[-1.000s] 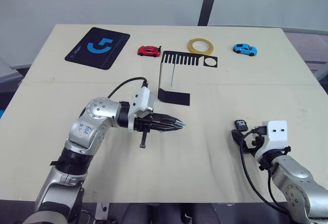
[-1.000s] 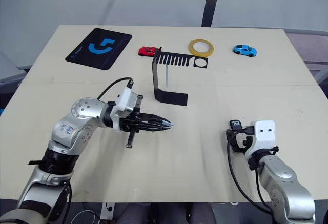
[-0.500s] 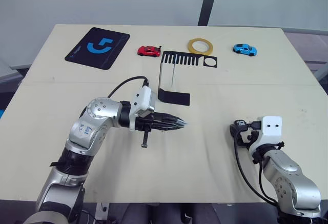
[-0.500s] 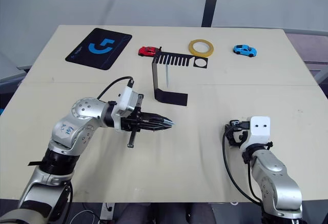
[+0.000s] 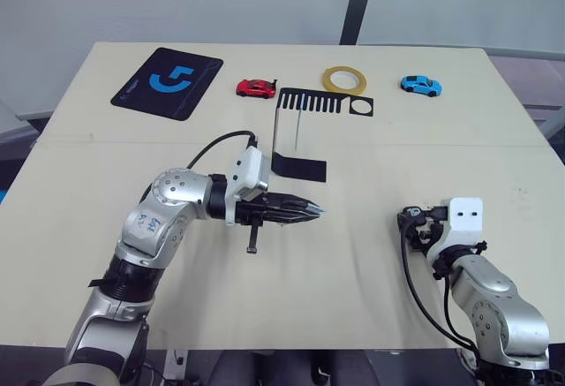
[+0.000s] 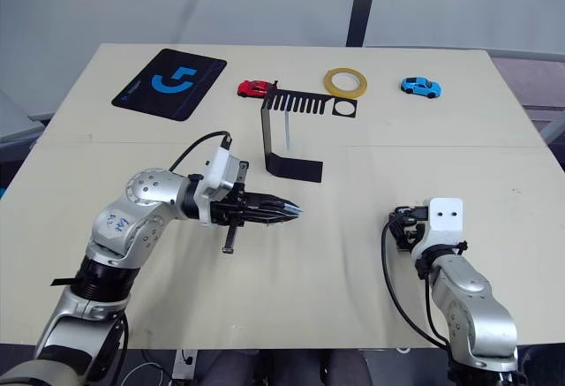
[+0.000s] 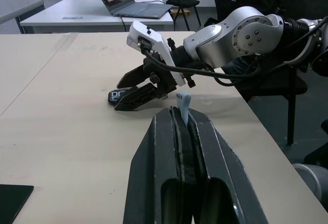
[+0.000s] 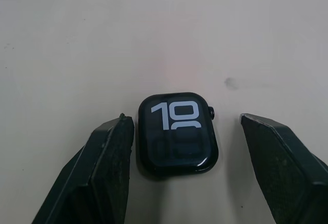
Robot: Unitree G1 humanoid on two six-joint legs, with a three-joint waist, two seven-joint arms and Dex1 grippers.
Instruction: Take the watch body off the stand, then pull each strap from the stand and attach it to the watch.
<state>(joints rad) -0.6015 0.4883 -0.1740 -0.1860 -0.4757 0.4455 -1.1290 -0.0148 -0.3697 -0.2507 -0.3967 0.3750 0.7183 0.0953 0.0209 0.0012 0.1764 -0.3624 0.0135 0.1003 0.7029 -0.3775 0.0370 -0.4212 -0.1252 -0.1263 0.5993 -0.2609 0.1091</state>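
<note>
My right gripper grabs the watch body by its crowned side [image 8: 214, 131] and opposite side next, to attach the pale strap to the watch body.
The watch body [image 8: 178, 131] lies flat on the table with its screen up, showing white digits. My right gripper [image 8: 183, 117] is open, one finger on each side of it and not touching it; the pair is also seen at the table's right front [image 5: 411, 221]. My left gripper [image 5: 309, 212] is shut on a pale grey-blue strap [image 7: 183, 102], whose tip sticks out past the fingertips, and it points right at mid-table. The black stand [image 5: 298, 166] rises behind that gripper. A second thin pale strap [image 5: 298, 126] hangs from its comb-slotted top plate [image 5: 327, 103].
Along the far side of the table lie a black mat with a blue logo [image 5: 168, 81], a red toy car [image 5: 256, 88], a yellow tape roll [image 5: 345, 79] and a blue toy car [image 5: 421, 85]. Bare tabletop separates my two grippers.
My right wrist has tilted and moved forward and slightly down, bringing the gripper around the watch body. The left gripper has edged a little to the right with the strap in it.
</note>
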